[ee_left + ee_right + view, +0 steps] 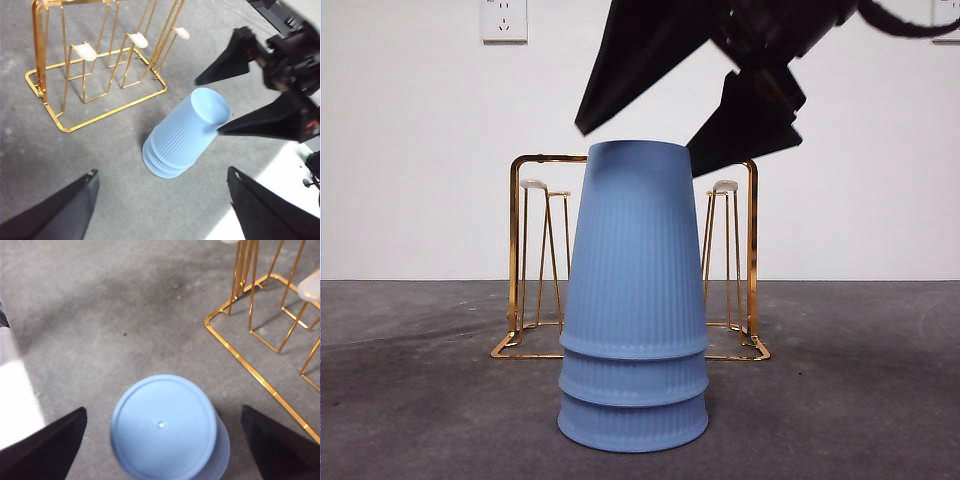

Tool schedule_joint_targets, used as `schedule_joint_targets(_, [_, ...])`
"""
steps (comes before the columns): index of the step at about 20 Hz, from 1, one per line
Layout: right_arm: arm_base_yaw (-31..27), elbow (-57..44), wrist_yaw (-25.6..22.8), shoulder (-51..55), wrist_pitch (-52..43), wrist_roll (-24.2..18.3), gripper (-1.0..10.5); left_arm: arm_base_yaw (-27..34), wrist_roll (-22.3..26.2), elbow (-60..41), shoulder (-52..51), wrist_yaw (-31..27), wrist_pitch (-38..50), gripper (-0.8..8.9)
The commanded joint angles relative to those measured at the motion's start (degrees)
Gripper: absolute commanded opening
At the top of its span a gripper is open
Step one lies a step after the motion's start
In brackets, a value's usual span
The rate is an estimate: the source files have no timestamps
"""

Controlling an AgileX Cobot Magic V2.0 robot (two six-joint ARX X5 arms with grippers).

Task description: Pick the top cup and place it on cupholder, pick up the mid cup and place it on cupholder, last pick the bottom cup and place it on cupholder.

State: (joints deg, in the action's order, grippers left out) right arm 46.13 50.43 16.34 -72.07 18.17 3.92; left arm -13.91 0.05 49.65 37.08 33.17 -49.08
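My right gripper will next grab the top cup around its narrow base end [638, 165] to pick it up, as the cup gets much wider toward its lower rim [634, 350].
Three ribbed blue cups stand upside down, nested in one stack [635, 250] on the grey table, in front of the gold wire cupholder [515, 250]. The top cup [162, 425] shows its flat base in the right wrist view, and my right gripper [163, 409] hangs open just above it, one jaw on each side, touching nothing. The front view shows that gripper [638, 147] level with the stack's top. My left gripper [161, 171] stays open and empty, well back from the stack [185, 135] and the cupholder [37, 45].
The cupholder's white-tipped prongs [85, 51] carry nothing. Its base wire [240, 357] runs close beside the stack. A white strip [12, 385] borders the grey mat on one side. A wall socket [503, 18] sits high on the back wall.
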Motion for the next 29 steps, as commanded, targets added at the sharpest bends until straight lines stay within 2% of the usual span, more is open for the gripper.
schedule_joint_targets(1, [0.7,1.0,-0.1,-2.2,-0.7,0.5,4.9,-0.2,0.4,0.9,0.3,0.4,0.7,4.06])
schedule_joint_targets(4, [0.7,1.0,-0.2,-3.3,-1.0,0.3,4.8,-0.2,0.4,0.9,0.3,0.4,0.7,4.06])
schedule_joint_targets(9, [1.0,1.0,-0.1,-3.1,-1.5,0.3,3.0,-0.2,0.4,0.9,0.3,0.4,0.7,4.05])
schedule_joint_targets(13, [1.7,1.0,-0.2,-2.8,-1.5,0.3,2.7,-0.2,0.4,0.9,0.3,0.4,0.7,4.05])
schedule_joint_targets(22, [1.8,2.0,-1.3,0.9,-1.0,0.3,2.6,-0.2,0.4,0.9,0.3,0.4,0.7,4.05])
schedule_joint_targets(29, [1.8,12.3,-2.1,3.7,9.6,-1.1,2.6,-0.2,0.4,0.9,0.3,0.4,0.7,4.06])
